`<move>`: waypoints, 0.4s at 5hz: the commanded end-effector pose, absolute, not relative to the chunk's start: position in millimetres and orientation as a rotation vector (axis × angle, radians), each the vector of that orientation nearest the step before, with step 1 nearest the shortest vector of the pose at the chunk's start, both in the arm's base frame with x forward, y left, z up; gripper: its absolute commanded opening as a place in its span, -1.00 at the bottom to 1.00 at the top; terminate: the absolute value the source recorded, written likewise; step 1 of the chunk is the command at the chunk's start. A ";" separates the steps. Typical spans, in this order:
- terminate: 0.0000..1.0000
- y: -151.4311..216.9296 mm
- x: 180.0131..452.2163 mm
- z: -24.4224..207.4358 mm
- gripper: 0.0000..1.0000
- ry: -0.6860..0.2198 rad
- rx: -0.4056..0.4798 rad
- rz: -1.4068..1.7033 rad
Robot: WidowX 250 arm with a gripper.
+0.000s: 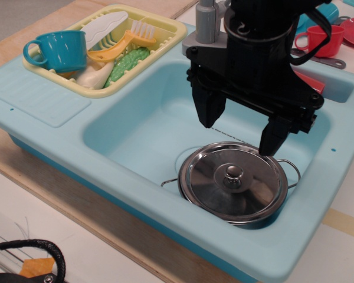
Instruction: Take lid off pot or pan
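I will take the lid off the steel pot next, so my gripper will grab it by its small metal knob (233,174).
The shiny steel pot (189,191) sits in the near right part of the light blue toy sink basin (135,130), with wire loop handles at its left and right sides. The round steel lid (233,184) lies flat on the pot, its small metal knob (233,174) in the centre. My black gripper (241,134) hangs above the far edge of the lid. Its two fingers are spread wide and hold nothing. The left finger (210,113) is behind the lid; the right finger (273,139) ends just over the lid's far right rim.
A yellow dish rack (171,36) at the back left holds a teal cup (59,49), a white utensil, an orange brush and a green item. A grey faucet (205,26) stands behind the basin. A red cup (316,40) and red plate are at the back right. The sink rests on a wooden board.
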State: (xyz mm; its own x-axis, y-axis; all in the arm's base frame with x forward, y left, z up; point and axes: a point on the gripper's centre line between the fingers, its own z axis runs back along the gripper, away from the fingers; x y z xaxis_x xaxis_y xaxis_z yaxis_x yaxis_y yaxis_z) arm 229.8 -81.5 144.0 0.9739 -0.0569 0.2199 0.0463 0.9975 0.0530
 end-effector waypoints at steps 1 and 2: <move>-1.00 -81.5 229.8 144.0 1.00 -0.223 0.048 -0.052; -1.00 -78.6 232.9 130.3 1.00 -0.194 0.039 -0.027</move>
